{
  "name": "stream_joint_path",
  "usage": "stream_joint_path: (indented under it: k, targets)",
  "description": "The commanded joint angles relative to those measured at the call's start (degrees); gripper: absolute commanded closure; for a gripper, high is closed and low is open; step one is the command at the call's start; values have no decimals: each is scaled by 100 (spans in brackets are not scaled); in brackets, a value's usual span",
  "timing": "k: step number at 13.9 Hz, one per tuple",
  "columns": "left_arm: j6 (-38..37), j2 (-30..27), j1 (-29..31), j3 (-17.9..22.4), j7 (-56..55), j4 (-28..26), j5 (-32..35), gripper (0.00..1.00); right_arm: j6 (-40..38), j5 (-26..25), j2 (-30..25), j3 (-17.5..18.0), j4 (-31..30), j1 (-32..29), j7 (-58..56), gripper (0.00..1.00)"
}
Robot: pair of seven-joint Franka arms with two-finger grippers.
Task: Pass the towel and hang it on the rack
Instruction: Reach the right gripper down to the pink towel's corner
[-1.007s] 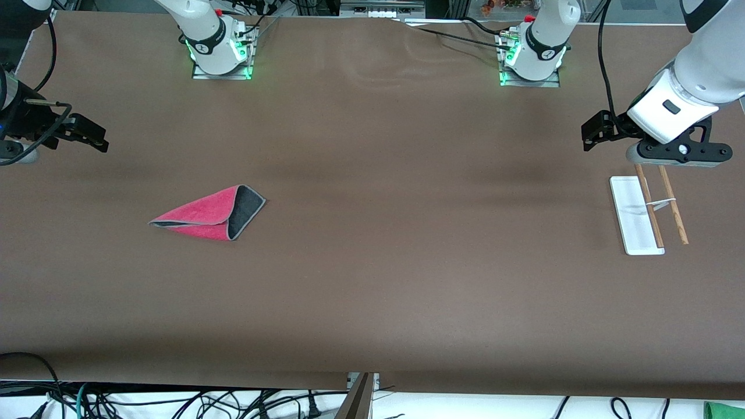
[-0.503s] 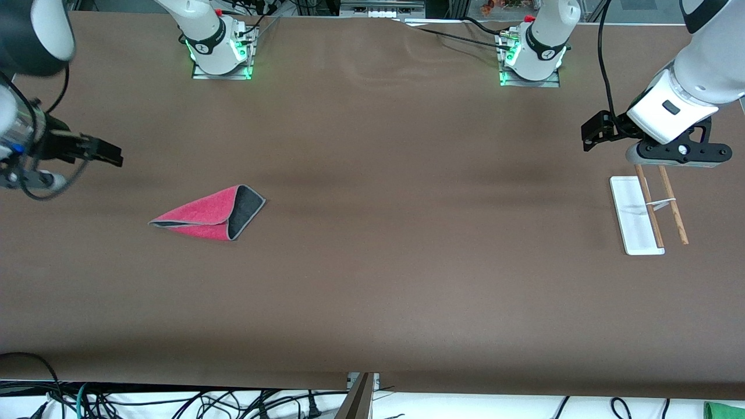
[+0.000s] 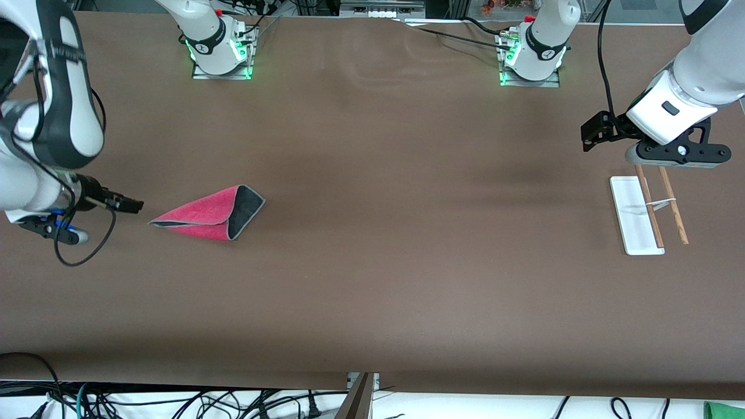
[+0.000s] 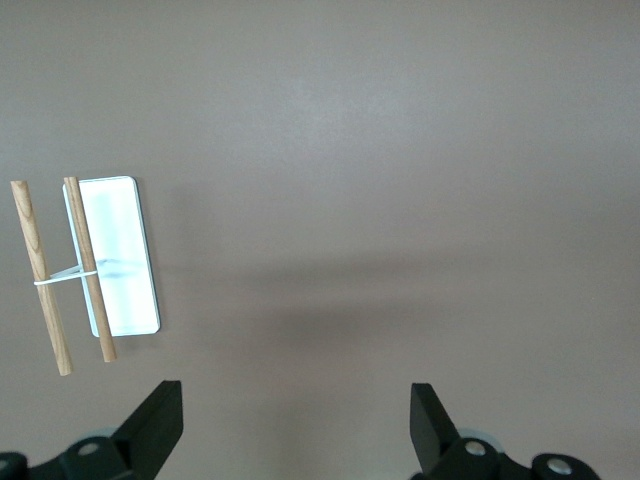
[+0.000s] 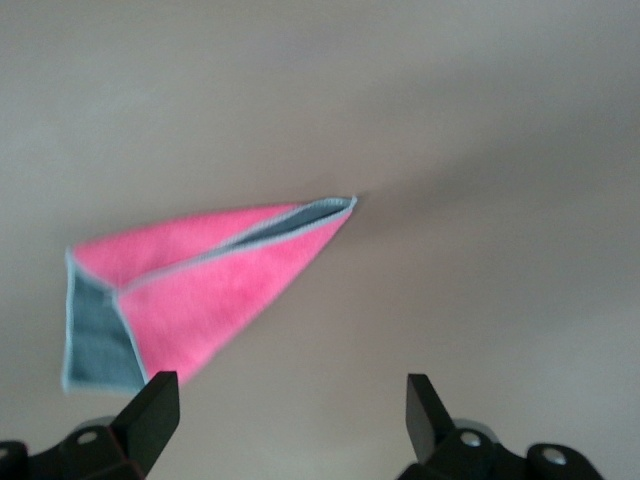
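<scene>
I need to pick up the towel by its pointed end point(image 3: 158, 223) with my right gripper next, so that I can pass it toward the rack point(image 3: 635, 216).
The towel point(image 3: 208, 216), pink-red and folded with a dark grey corner turned up, lies flat toward the right arm's end of the table. It also shows in the right wrist view point(image 5: 210, 285). My right gripper point(image 3: 51, 229) is open and empty, hovering over bare table beside the towel's pointed end point(image 5: 290, 420). The rack point(image 3: 635, 216), with a white base, two wooden rods and a wire, stands toward the left arm's end and shows in the left wrist view point(image 4: 115, 255). My left gripper point(image 3: 678, 153) is open and empty point(image 4: 295, 420), over bare table beside the rack.
The brown table point(image 3: 396, 262) stretches wide between towel and rack. The two arm bases point(image 3: 221, 49) point(image 3: 532, 55) stand along the edge farthest from the front camera. Cables hang below the table edge nearest the front camera.
My right arm has swung down from the table's end toward the towel, and its gripper now hangs just beside the towel's pointed end. The left arm, towel and rack have not moved.
</scene>
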Motion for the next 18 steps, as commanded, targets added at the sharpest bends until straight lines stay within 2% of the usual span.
stream_joint_path:
  k: [1,3,6,13,18]
  targets:
    - [-68,-25,50,-47,5,-2,-19,0,313,235,484,24,135,-222,632,0]
    - [-68,-25,50,-47,5,-2,-19,0,751,383,870,24,161,-477,633,0]
    - [-68,-25,50,-47,5,-10,-19,0,964,955,1232,33,249,-619,625,0]
    - [-59,-16,50,-47,5,-10,-19,0,930,982,1680,24,372,-654,756,0]
    - [-59,-16,50,-47,5,-11,-19,0,886,991,1769,24,328,-786,765,0]
